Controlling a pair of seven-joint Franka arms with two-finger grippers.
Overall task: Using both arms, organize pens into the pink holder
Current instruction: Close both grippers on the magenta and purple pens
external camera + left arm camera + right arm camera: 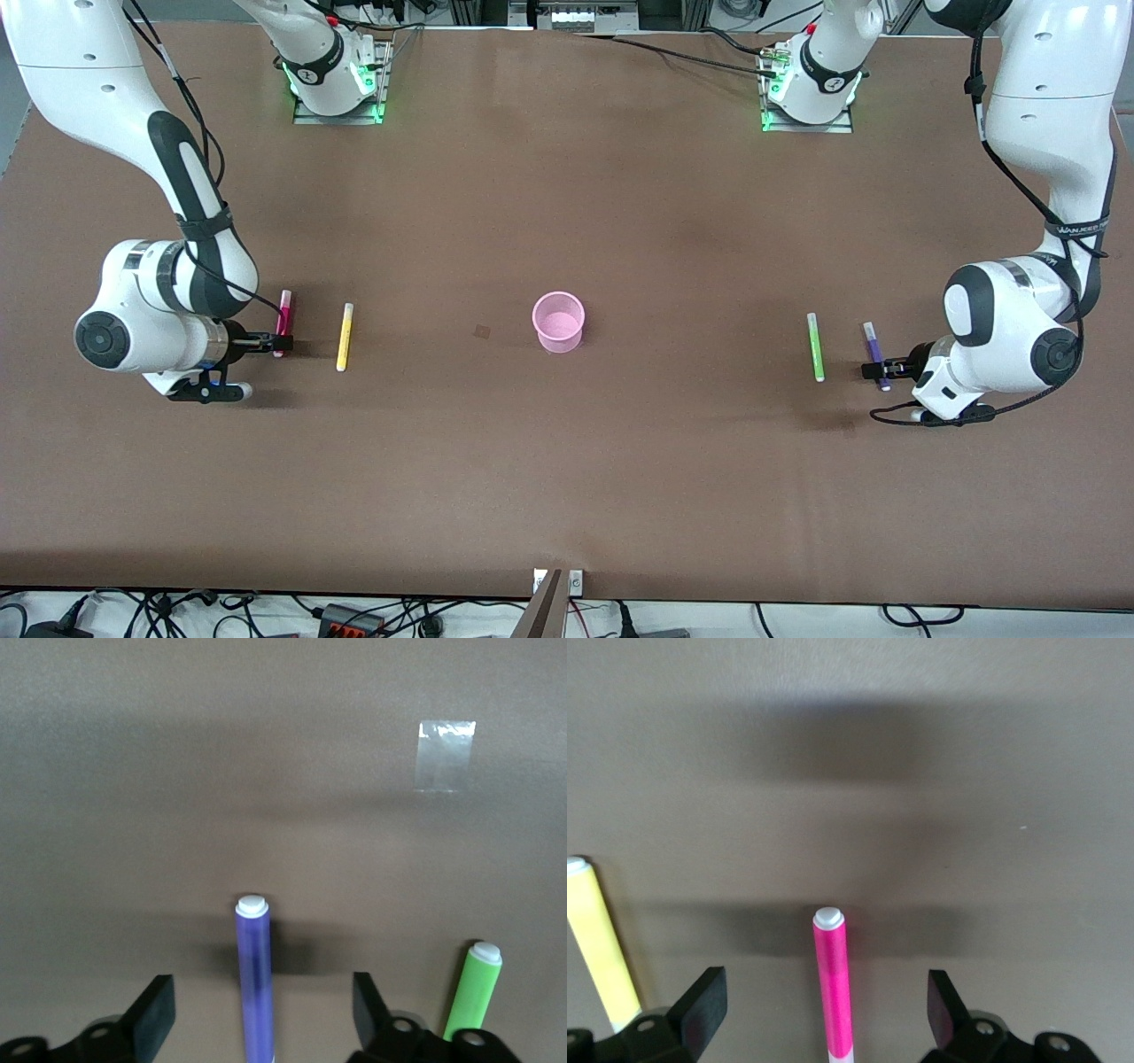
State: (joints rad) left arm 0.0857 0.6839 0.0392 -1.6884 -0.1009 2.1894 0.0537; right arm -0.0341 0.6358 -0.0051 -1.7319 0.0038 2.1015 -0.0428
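Observation:
My right gripper grabs the magenta pen by its body (283, 319) next. Then it puts the pen away in the pink holder (558, 322).
The pink holder (558, 322) stands upright mid-table. The magenta pen (284, 317) and the yellow pen (345, 337) lie toward the right arm's end. The light green pen (815, 346) and the dark purple pen (874, 347) lie toward the left arm's end. My right gripper (276, 342) is low and open, and the magenta pen (834, 983) lies between its fingers untouched, with the yellow pen (601, 948) beside it. My left gripper (881, 369) is low and open astride the purple pen (255, 974), with the green pen (472, 990) beside it.
A small dark mark (481, 331) lies on the brown table between the yellow pen and the holder. A patch of clear tape (446, 755) is stuck to the table near the purple pen. Both arm bases (337, 80) (811, 89) stand along the table's back edge.

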